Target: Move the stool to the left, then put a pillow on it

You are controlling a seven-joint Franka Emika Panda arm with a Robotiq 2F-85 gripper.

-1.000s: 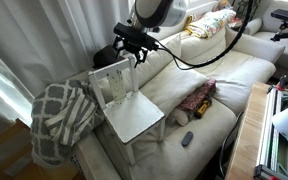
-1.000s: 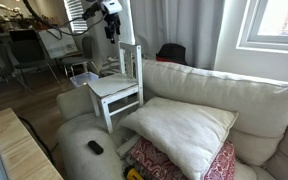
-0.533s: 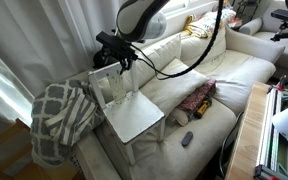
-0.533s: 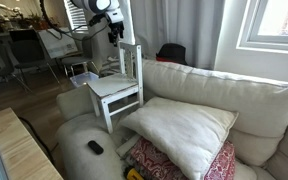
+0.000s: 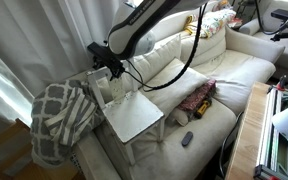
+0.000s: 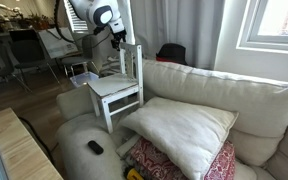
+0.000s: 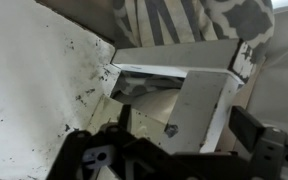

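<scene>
My fingers don't reach the sides of the white bar yet, so I should first bring my gripper closer to the bar and then close on it.
The white stool stands on its legs on the sofa, its speckled panel upright; it also shows in an exterior view and fills the wrist view. My gripper is at the top edge of the stool's upright part in both exterior views. In the wrist view the gripper is open, with a white bar of the stool between its fingers. The large cream pillow lies on the sofa seat beside the stool.
A grey-and-white lattice blanket hangs over the sofa arm next to the stool. A small red patterned pillow and a dark remote lie on the seat. A yellowish pillow sits farther along. A curtain hangs behind.
My arm has swung across and down from above the sofa back to the top edge of the stool's upright part. The stool and pillows have not moved.
</scene>
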